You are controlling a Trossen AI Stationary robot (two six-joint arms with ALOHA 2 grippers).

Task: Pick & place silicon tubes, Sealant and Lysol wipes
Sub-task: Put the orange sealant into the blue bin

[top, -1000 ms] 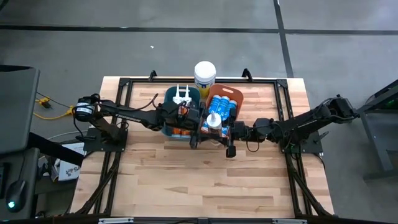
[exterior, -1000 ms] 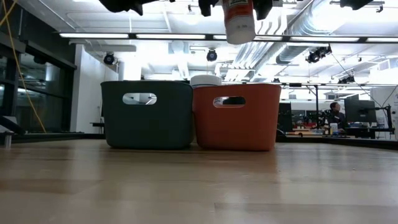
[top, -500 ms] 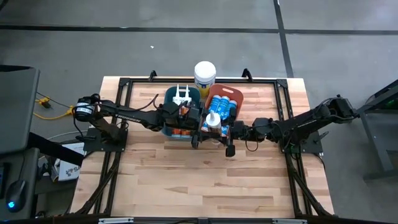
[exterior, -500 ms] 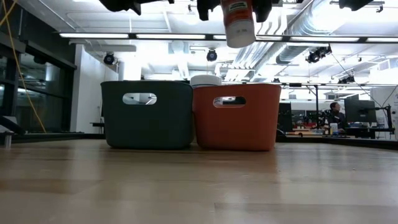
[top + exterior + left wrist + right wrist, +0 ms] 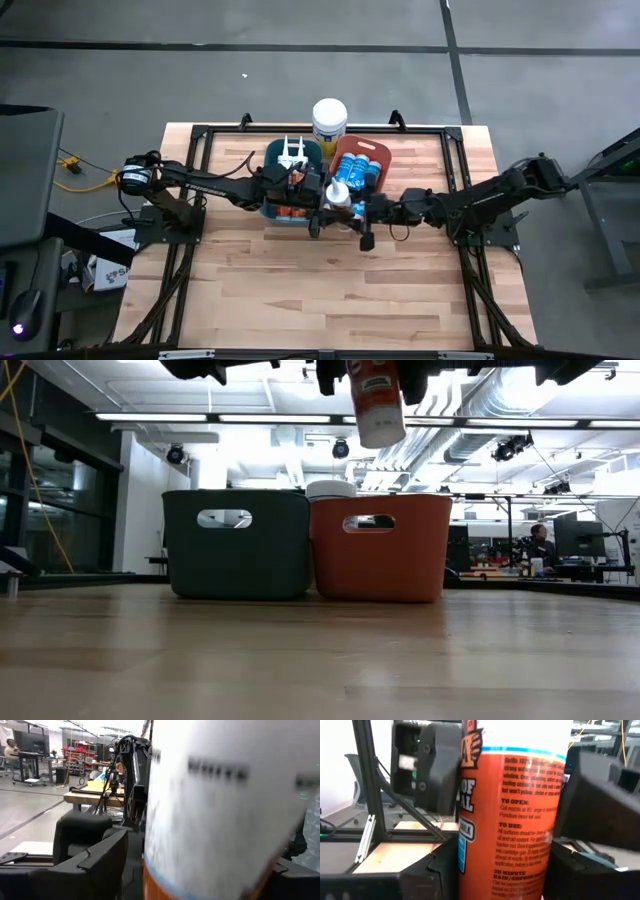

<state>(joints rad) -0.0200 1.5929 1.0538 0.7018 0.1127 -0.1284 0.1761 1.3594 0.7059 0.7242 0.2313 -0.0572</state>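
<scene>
The sealant tube should go in the teal bin, so my left gripper should grab it by its white nozzle end (image 5: 338, 192) next.
An orange-and-white sealant tube (image 5: 377, 402) hangs upright and slightly tilted, high above the table's middle, in front of the bins. My right gripper (image 5: 358, 212) comes in from the table's right and is shut on it. My left gripper (image 5: 327, 205) comes in from the left and is open. Its fingers (image 5: 427, 765) stand on either side of the tube's upper part (image 5: 215, 795); whether they touch it I cannot tell. The Lysol wipes (image 5: 329, 120) stand upright on the table behind the bins. Blue tubes (image 5: 358, 170) lie in the orange bin (image 5: 380, 550). My right gripper pinches the tube's orange-labelled middle (image 5: 510, 835) between its two fingers (image 5: 435, 870). The fingers point level from the table's right side and lie across the tube. The tube is lifted clear and nearly upright, and its lower end (image 5: 382, 435) hangs free above the bins.
A dark teal bin (image 5: 237, 545) stands left of the orange bin, the two side by side. It holds white-nozzled tubes (image 5: 292, 152). A black frame (image 5: 200, 135) runs along the table's far edge and sides. Bare wood lies toward the near edge (image 5: 320, 300).
The sealant tube has tipped a little in the hold. Its upper part has leaned toward the table's left, and its lower end has hardly shifted.
</scene>
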